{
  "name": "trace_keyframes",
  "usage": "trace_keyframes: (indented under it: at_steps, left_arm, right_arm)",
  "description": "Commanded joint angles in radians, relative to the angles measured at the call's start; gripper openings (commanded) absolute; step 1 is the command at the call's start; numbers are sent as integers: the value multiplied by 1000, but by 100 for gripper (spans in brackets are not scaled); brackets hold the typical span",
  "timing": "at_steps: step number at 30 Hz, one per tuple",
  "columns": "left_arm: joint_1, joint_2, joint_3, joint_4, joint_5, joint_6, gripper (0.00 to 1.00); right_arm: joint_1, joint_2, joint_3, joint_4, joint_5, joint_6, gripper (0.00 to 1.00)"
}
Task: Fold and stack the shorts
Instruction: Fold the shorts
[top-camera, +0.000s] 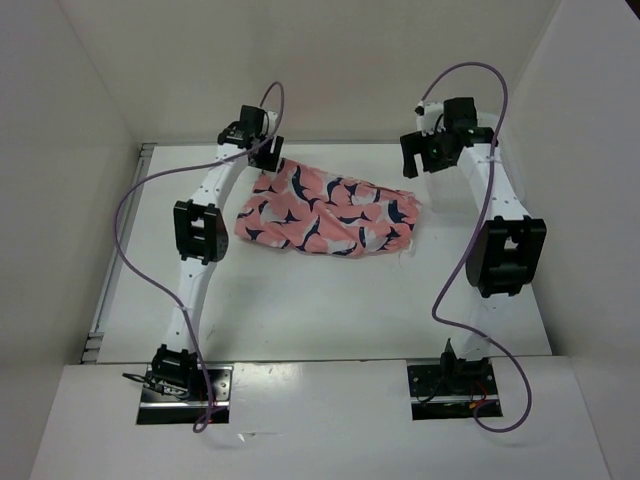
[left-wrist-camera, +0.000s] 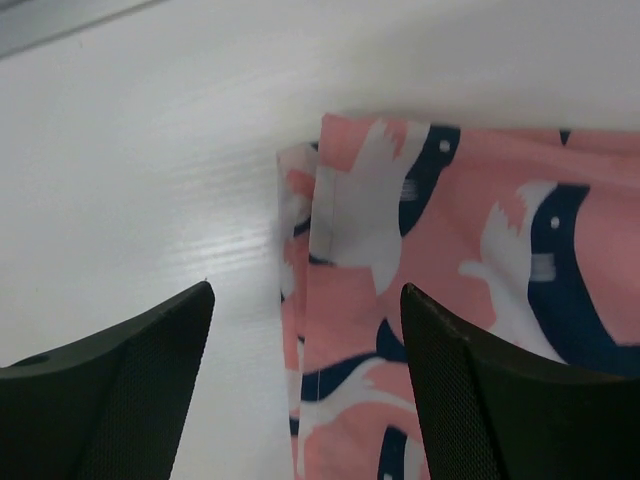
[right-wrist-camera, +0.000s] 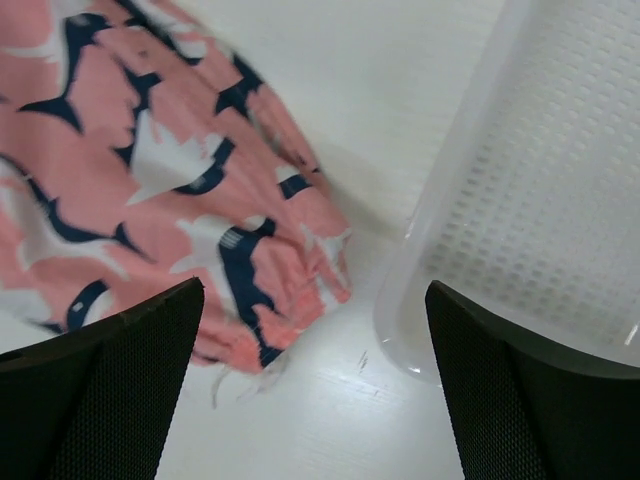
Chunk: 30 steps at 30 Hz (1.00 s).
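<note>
The shorts (top-camera: 325, 211) need to be folded next, with the gathered end going across the rest, so my right gripper should grab them by that end, the one nearest the white mesh basket.
The coral-pink shorts (top-camera: 325, 211) with navy-and-white fish shapes lie flat and folded on the far middle of the table. My left gripper (top-camera: 266, 156) is open and hovers over their far left corner; in the left wrist view the folded edge of the shorts (left-wrist-camera: 350, 290) runs between its fingers (left-wrist-camera: 480, 400), with no cloth held. My right gripper (top-camera: 422, 155) is open and empty, above the gap between the gathered right end of the shorts (right-wrist-camera: 250, 250) and the white mesh basket (right-wrist-camera: 540, 200).
The white mesh basket (top-camera: 462, 180) stands at the far right, partly hidden by the right arm. White walls close in the table on three sides. A metal rail (top-camera: 110, 290) runs along the left edge.
</note>
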Motion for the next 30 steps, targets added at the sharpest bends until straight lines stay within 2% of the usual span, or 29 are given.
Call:
trace_keyframes:
  at_steps: [1, 2, 3, 4, 5, 6, 7, 8, 10, 12, 16, 17, 21, 24, 30]
  left_arm:
    - [43, -78, 41, -245, 81, 2, 82]
    - [55, -136, -73, -258, 146, 2, 82]
    - [78, -179, -164, -258, 173, 2, 87]
    - [78, -228, -275, -173, 173, 2, 92]
    - [78, -352, -410, -101, 164, 2, 92]
    - [68, -417, -689, -21, 108, 2, 95]
    - [29, -472, -805, 107, 86, 2, 95]
    - [11, -535, -877, 133, 75, 2, 97]
    - [-34, -536, -951, 124, 75, 2, 97]
    - [-46, -525, -982, 147, 41, 2, 97]
    - [-35, -476, -1004, 170, -29, 2, 95]
    - [-35, -476, -1016, 179, -39, 2, 95]
    - [-26, -511, -1115, 192, -60, 2, 86]
    - [-26, -562, -1198, 182, -60, 2, 82]
    - [-37, -667, -1341, 141, -37, 2, 81]
  right_arm:
    - [6, -142, -50, -85, -134, 2, 95]
    - [6, -171, -105, -96, -153, 11, 95]
    - [6, -198, -226, -111, -176, 11, 95]
    - [6, -255, -285, -123, -196, 22, 95]
    - [6, -283, -341, -124, -219, 22, 95]
    - [6, -310, -450, -124, -219, 35, 95]
    - [6, -361, -495, -104, -219, 75, 95]
    - [6, -375, -565, -63, -207, 95, 94]
    - [6, -375, -598, -15, -223, 165, 94]
    - [6, -306, -586, 63, -253, 245, 93]
    - [6, -194, -525, 155, -205, 371, 81]
    - [6, -177, -525, 166, -205, 390, 81]
    - [6, -119, -547, 195, -106, 518, 76]
    - [6, -107, -548, 195, 11, 548, 72]
    - [6, -106, -518, 169, 54, 644, 71]
